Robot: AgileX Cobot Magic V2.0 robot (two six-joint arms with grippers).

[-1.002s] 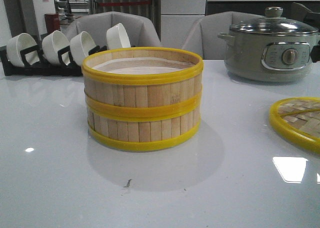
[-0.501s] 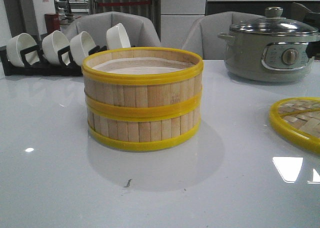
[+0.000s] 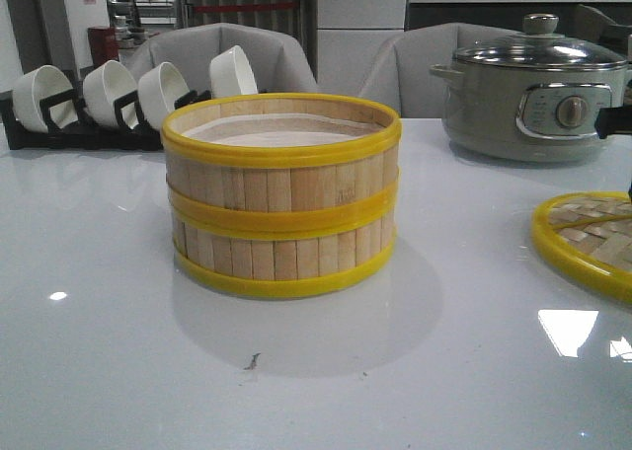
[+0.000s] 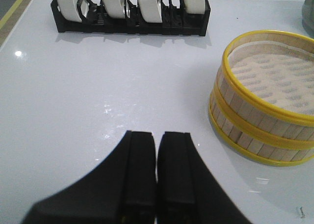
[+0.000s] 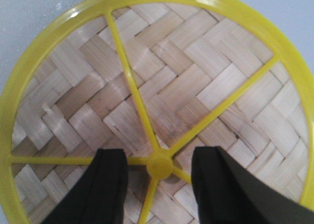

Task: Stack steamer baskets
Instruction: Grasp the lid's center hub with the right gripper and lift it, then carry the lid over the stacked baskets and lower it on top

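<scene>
The yellow centre knob (image 5: 160, 164) on the woven lid has my right gripper's fingers on either side of it in the right wrist view. I should close my right gripper on the knob now.
Two steamer baskets stand stacked in the middle of the white table, the upper basket (image 3: 281, 164) resting squarely on the lower basket (image 3: 284, 258). The stack also shows in the left wrist view (image 4: 265, 96), with a whitish liner inside the top one. My left gripper (image 4: 157, 138) is shut and empty, over bare table beside the stack. My right gripper (image 5: 158, 157) is open, just above the flat woven lid (image 5: 206, 81), its fingers on either side of the lid's yellow centre knob (image 5: 160, 166). In the front view only a dark bit of the right arm (image 3: 614, 119) shows at the right edge.
The woven lid (image 3: 592, 238) lies on the table at the right. A grey electric pot (image 3: 533, 90) with a glass lid stands at the back right. A black rack of white bowls (image 3: 118, 100) stands at the back left, also in the left wrist view (image 4: 130, 10).
The dark bit of the right arm at the right edge has moved down over the lid. The stacked baskets have not moved.
</scene>
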